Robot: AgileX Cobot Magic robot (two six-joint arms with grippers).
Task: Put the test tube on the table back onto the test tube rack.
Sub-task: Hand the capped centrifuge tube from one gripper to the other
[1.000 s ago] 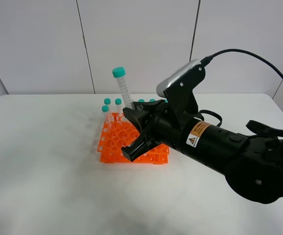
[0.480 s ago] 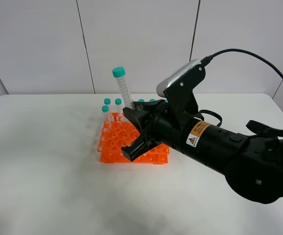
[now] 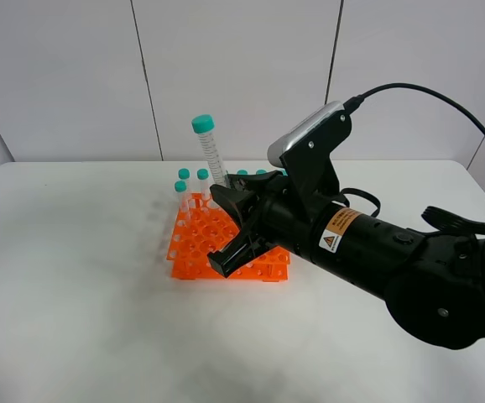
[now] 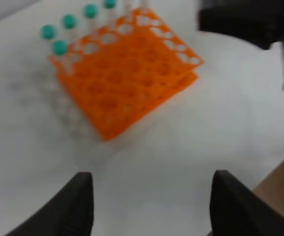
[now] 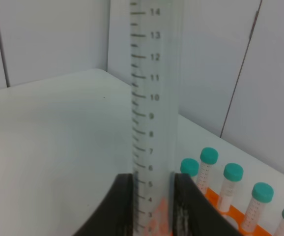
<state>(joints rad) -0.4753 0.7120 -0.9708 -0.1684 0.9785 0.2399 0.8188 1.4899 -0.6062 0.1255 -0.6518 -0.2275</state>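
The right gripper's fingers cover the lower part of the test tube, so the left gripper will next take hold of its teal cap [image 3: 202, 124], which stands free above.
My right gripper [image 3: 227, 195] is shut on the test tube [image 3: 212, 156], a clear tube with a teal cap, held nearly upright above the back of the orange test tube rack [image 3: 199, 245] on the white table [image 3: 75, 319]. In the right wrist view the tube [image 5: 153, 98] stands between the shut fingers [image 5: 124, 206], its lower end hidden. My left gripper [image 4: 152, 206] is open and empty, hovering above the table to the left of the rack [image 4: 127, 78].
Several capped tubes [image 3: 180, 191] stand along the rack's back and left rows; they also show in the left wrist view [image 4: 59, 47] and the right wrist view [image 5: 233, 173]. A wall lies close behind the table.
A dark part of the left arm has come into the exterior view at its left edge. The right gripper and the tube have barely moved.
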